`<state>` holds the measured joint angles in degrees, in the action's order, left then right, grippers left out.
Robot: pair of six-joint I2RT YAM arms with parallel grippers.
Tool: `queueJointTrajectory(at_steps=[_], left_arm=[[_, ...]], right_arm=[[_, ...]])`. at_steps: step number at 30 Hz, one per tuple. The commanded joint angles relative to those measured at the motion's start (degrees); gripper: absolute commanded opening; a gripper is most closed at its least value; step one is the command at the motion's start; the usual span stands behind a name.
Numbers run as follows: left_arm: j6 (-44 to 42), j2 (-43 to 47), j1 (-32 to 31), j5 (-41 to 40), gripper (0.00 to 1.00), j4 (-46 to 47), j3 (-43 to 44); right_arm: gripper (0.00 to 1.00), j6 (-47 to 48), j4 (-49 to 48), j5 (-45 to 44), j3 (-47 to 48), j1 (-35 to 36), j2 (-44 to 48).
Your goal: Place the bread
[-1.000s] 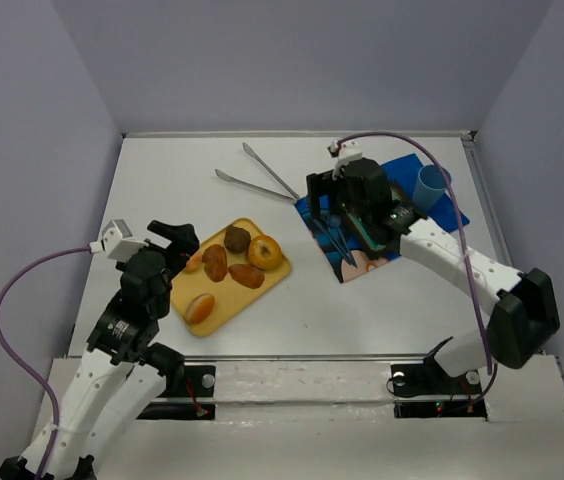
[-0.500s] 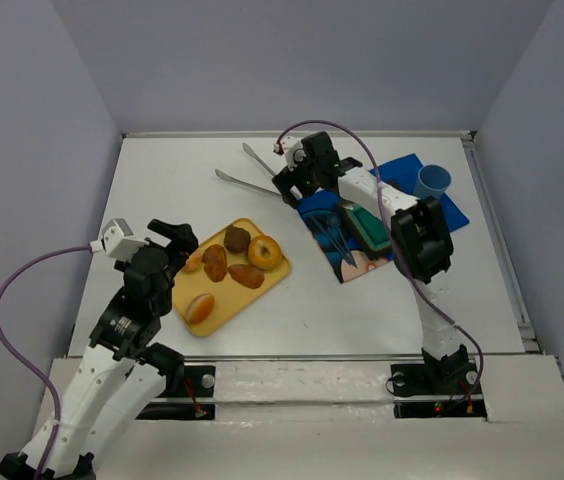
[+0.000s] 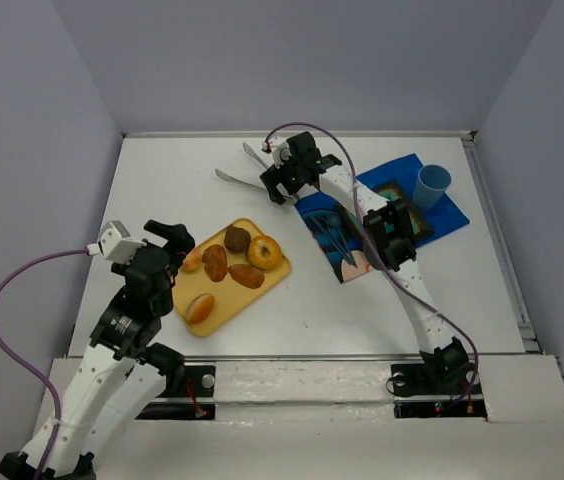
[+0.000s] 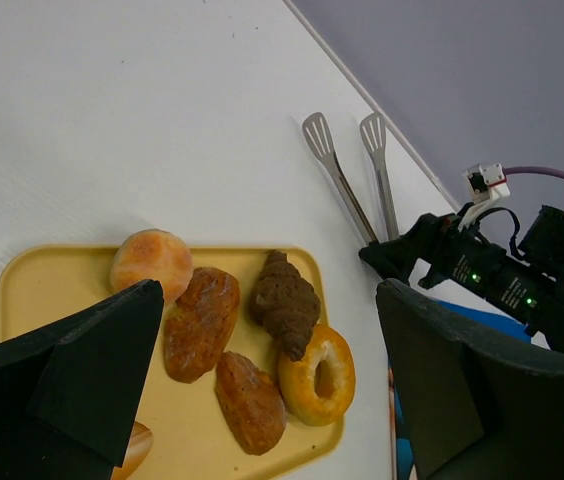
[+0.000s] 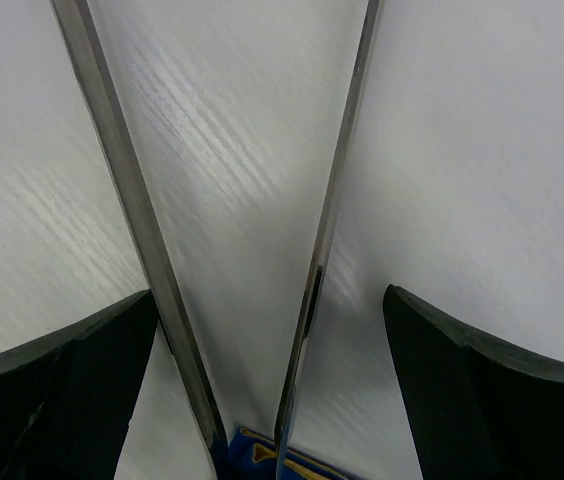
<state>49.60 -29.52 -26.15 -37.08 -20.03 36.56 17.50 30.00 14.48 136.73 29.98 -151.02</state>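
Note:
The metal tongs will next be held by both arms near the tongs' hinge end [image 5: 303, 333] in my right gripper. Their tips then stay free to pinch the bread.
The bread [image 3: 265, 251] is a golden-orange ring at the right end of the yellow tray [image 3: 262, 288]. In the left wrist view the ring [image 4: 317, 375] lies against a dark brown pastry [image 4: 287, 300]. My left gripper [image 3: 169, 240] is open and empty, at the tray's left end and apart from the ring; in its own view it [image 4: 269, 300] frames the breads. My right gripper [image 3: 280, 186] is open over the hinge end of the metal tongs [image 3: 252, 165]. In the right wrist view both arms of the tongs [image 5: 122, 180] lie between its fingers [image 5: 62, 375].
Brown oval rolls [image 3: 215, 262] and pale buns [image 3: 199, 307] share the tray. A blue picture mat [image 3: 347, 262] lies to the right of the tray, with a blue cloth [image 3: 452, 210] and a blue cup [image 3: 432, 183] behind it. Walls close in the table's far and side edges.
My right arm has swung left from above the blue mat to the hinge end of the metal tongs. The left arm and the breads have not moved.

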Motion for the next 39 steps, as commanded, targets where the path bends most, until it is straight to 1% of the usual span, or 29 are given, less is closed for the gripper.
queueJointTrajectory(at_steps=[1, 6, 8, 9, 10, 15, 16, 17, 18, 20, 22, 23, 25, 27, 28, 30, 31, 34, 35, 36, 37, 38, 39], left_arm=[[1.28, -0.63, 0.05, -4.84, 0.99, 1.14, 0.27], [1.81, -0.8, 0.14, -6.07, 0.99, 0.7, 0.01], [2.08, -0.89, 0.14, -6.42, 0.99, 0.43, 0.01], [2.16, -1.07, 0.14, -6.6, 0.99, 0.17, 0.01], [2.16, -1.07, 0.14, -6.69, 0.99, 0.17, 0.01], [2.6, -1.33, 0.14, -7.22, 0.99, -0.53, 0.36], [2.69, -1.24, 0.05, -7.13, 0.99, -0.62, 0.36], [2.69, -1.16, 0.05, -7.22, 0.99, -0.71, 0.36], [2.78, -0.98, 0.14, -7.22, 0.99, -1.06, 0.45], [3.04, -0.81, 0.14, -7.3, 0.99, -1.32, 0.45], [3.22, -0.37, 0.05, -7.22, 0.99, -1.59, 0.45], [3.3, -0.1, 0.05, -7.13, 0.99, -1.59, 0.36], [3.3, 0.34, 0.05, -6.78, 0.99, -1.59, 0.45], [3.22, 0.78, 0.05, -6.52, 0.99, -1.59, 0.45], [3.22, 1.21, 0.05, -6.34, 0.99, -1.59, 0.45], [3.22, 1.57, 0.05, -6.07, 0.99, -1.5, 0.36], [3.3, 2.0, 0.05, -5.9, 0.99, -1.41, 0.45], [2.96, 3.06, 0.05, -4.93, 0.99, -1.06, 0.45], [2.87, 3.41, 0.05, -4.67, 0.99, -0.97, 0.45], [2.87, 4.02, 0.05, -4.23, 0.99, -0.89, 0.45], [2.78, 4.38, 0.05, -3.97, 0.99, -0.8, 0.36], [2.78, 4.64, 0.05, -3.53, 0.99, -0.71, 0.27], [2.69, 5.08, 0.05, -3.18, 0.99, -0.45, 0.1]], right_arm=[[1.0, -3.17, 1.12, 5.2, 6.0, 0.17, -3.49], [0.99, -3.17, 1.73, 5.82, 8.38, 0.17, -4.63], [0.95, -3.35, 1.73, 5.73, 8.38, 0.17, -4.63], [0.91, -3.17, 1.73, 5.91, 8.47, 0.17, -4.63], [0.84, -3.0, 1.73, 6.17, 8.38, 0.17, -4.63], [0.69, -2.91, 2.08, 6.61, 8.82, 0.17, -4.81], [0.64, -2.82, 2.17, 6.79, 8.82, 0.17, -4.81], [0.61, -2.82, 2.08, 6.62, 8.73, 0.17, -4.64], [0.59, -3.17, 2.08, 6.27, 8.65, 0.17, -4.72], [0.53, -4.57, 1.99, 4.95, 8.65, 0.17, -4.29], [0.44, -6.67, 1.82, 4.68, 8.21, 0.17, -3.32], [0.42, -7.03, 1.47, 4.68, 7.6, 0.17, -2.45], [0.38, -7.74, -0.72, 4.85, 3.74, 0.17, 1.77], [0.37, -8.7, -3.27, 4.68, 0.23, 0.17, 5.37], [0.35, -9.75, -5.8, 4.77, -3.36, 0.17, 9.21], [0.34, -11.07, -8.02, 6.43, -6.63, 0.17, 13.1], [0.31, -12.56, -9.94, 7.13, -8.3, 0.17, 16.95], [0.28, -16.16, -13.2, 9.33, -14.72, 0.17, 22.68], [0.28, -16.96, -13.99, 9.77, -16.56, 0.17, 24.61], [0.28, -17.32, -15.48, 10.47, -20.49, 0.17, 28.38], [0.28, -20.19, -16.28, 10.83, -22.54, 0.17, 30.41], [0.28, -21.09, -17.33, 10.92, -24.73, 0.17, 32.35], [0.28, -22.14, -18.47, 11.18, -29.71, 0.17, 36.46]])
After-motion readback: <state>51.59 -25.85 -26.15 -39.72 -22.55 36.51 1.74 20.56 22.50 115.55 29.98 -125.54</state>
